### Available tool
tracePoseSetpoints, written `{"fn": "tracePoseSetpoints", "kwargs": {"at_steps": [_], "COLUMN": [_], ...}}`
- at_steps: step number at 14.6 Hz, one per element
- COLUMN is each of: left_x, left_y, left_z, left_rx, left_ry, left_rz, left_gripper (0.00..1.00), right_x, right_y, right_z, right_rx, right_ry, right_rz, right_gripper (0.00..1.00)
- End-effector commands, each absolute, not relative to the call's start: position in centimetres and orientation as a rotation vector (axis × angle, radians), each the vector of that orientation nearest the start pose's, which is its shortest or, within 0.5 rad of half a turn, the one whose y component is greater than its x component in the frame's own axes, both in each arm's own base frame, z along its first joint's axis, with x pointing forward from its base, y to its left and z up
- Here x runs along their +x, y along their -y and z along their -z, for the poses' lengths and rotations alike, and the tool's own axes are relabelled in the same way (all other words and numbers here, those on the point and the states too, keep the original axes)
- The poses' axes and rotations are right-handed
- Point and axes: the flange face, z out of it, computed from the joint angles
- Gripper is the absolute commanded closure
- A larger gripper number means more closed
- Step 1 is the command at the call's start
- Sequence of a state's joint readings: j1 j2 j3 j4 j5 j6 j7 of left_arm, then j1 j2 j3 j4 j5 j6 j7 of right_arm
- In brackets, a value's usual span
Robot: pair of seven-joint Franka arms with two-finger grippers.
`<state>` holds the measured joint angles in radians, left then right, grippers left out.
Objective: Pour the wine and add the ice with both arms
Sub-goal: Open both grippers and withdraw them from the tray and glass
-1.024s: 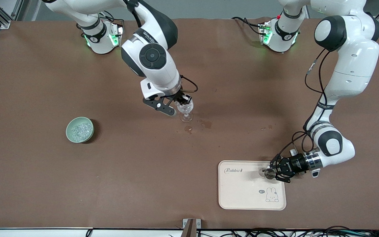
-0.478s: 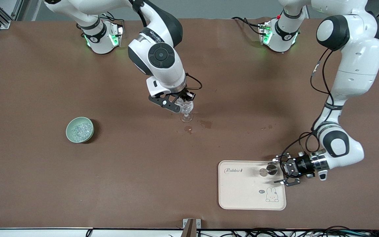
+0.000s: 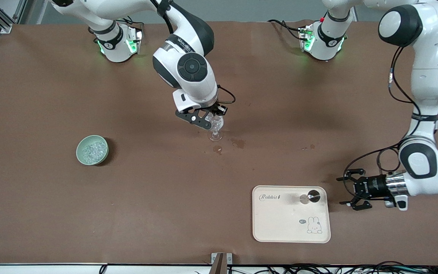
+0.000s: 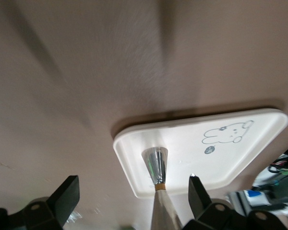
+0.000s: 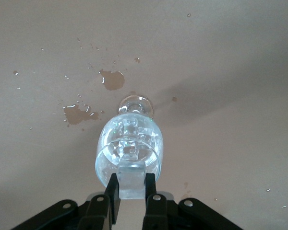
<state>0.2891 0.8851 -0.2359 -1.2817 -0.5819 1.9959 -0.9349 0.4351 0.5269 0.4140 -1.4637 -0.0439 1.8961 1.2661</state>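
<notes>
I need to open my right gripper now, because the lower end of the ice cube stands inside the glass's rim in the right wrist view.
A clear stemmed glass [image 3: 215,133] stands mid-table with ice chunks in it; it also shows in the right wrist view [image 5: 129,143]. My right gripper [image 3: 212,120] hangs just over its rim, shut on one clear ice cube [image 5: 132,178], as the right wrist view [image 5: 131,191] shows. A pale green bowl [image 3: 92,150] of ice sits toward the right arm's end. A small silver double-cone metal cup [image 3: 311,196] stands on the cream tray [image 3: 280,224]. My left gripper [image 3: 350,188] is open and empty, low over the table beside the tray; in its wrist view [image 4: 133,181] the cup [image 4: 155,165] stands apart ahead.
Brown wet spots [image 3: 238,143] lie on the table beside the glass, nearer the front camera, and also show in the right wrist view [image 5: 113,79]. The tray [image 4: 259,143] has a rabbit print. Cables run along the table's front edge.
My left gripper has let go of the silver cup on the tray and drawn back off the tray toward the left arm's end. My right gripper stays over the glass, shifted slightly.
</notes>
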Motion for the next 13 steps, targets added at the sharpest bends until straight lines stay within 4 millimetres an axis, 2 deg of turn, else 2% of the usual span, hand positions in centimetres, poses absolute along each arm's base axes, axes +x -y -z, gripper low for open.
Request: {"fn": "tracePoseSetpoints", "kwargs": {"at_steps": [1,5,7,8,10,13], "left_x": [72.8,70.0,67.4,65.9,63.4,60.0], "left_y": [-3.0,1.8,2.6,3.1,3.0,2.3], "left_z": [-31.5,-45.3,-51.1,-54.5,-59.2,-63.8], "left_rx": [2.264,2.626,2.754,2.828,2.989,3.097], "left_ry": [-1.467,-1.119,-1.023,-0.875,-0.603,-0.310], "left_rz": [0.448,0.232,0.181,0.118,0.012,-0.025], "left_gripper": [0.00,0.00,0.00,0.00,0.00,0.00], "right_x": [49.2,49.2,49.3,49.3,49.3,49.3], "right_y": [-48.4,-48.5,-48.4,-48.5,-48.5,-48.4], "right_z": [-38.4,-38.3,-38.5,-38.5,-38.5,-38.4], "right_rx": [-3.028,-3.027,-3.023,-3.024,-3.024,-3.027], "right_ry": [-0.707,-0.705,-0.705,-0.703,-0.701,-0.694], "right_rz": [-0.262,-0.261,-0.260,-0.260,-0.260,-0.263], "right_gripper": [0.90,0.87,0.86,0.85,0.80,0.63]}}
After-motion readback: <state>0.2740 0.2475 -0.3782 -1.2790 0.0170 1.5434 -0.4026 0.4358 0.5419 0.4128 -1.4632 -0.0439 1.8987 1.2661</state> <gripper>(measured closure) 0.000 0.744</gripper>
